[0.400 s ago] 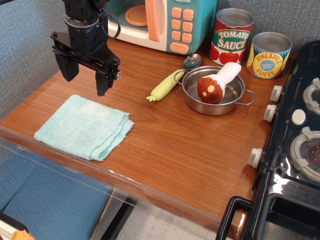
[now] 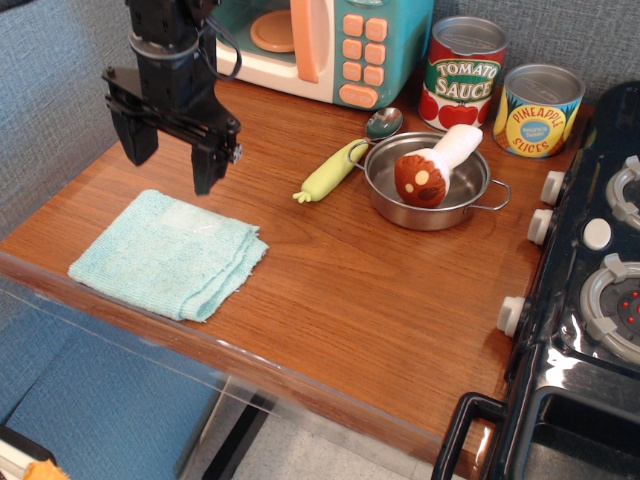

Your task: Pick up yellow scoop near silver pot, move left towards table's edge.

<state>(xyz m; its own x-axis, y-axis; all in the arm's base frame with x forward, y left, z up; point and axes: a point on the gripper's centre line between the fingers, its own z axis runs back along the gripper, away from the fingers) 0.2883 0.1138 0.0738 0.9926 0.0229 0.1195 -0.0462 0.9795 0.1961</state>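
My gripper takes hold of the yellow scoop by its pale yellow-green handle next, to carry the scoop toward the table's edge.
The yellow scoop (image 2: 336, 168) lies on the brown table (image 2: 340, 290), its pale yellow-green handle pointing front-left and its shiny bowl (image 2: 384, 123) at the back, touching the silver pot's left rim. The silver pot (image 2: 470, 205) holds a toy mushroom (image 2: 432, 168). My black gripper (image 2: 172, 166) hangs open and empty above the table's left part, just behind a folded light-blue cloth, well to the left of the scoop.
A light-blue cloth (image 2: 170, 252) lies at the front left. A toy microwave (image 2: 330, 45) stands at the back. Two printed cans (image 2: 462, 70) (image 2: 538, 108) stand behind the pot. A black toy stove (image 2: 590, 290) fills the right side.
The gripper has shifted very slightly; nothing else has moved.
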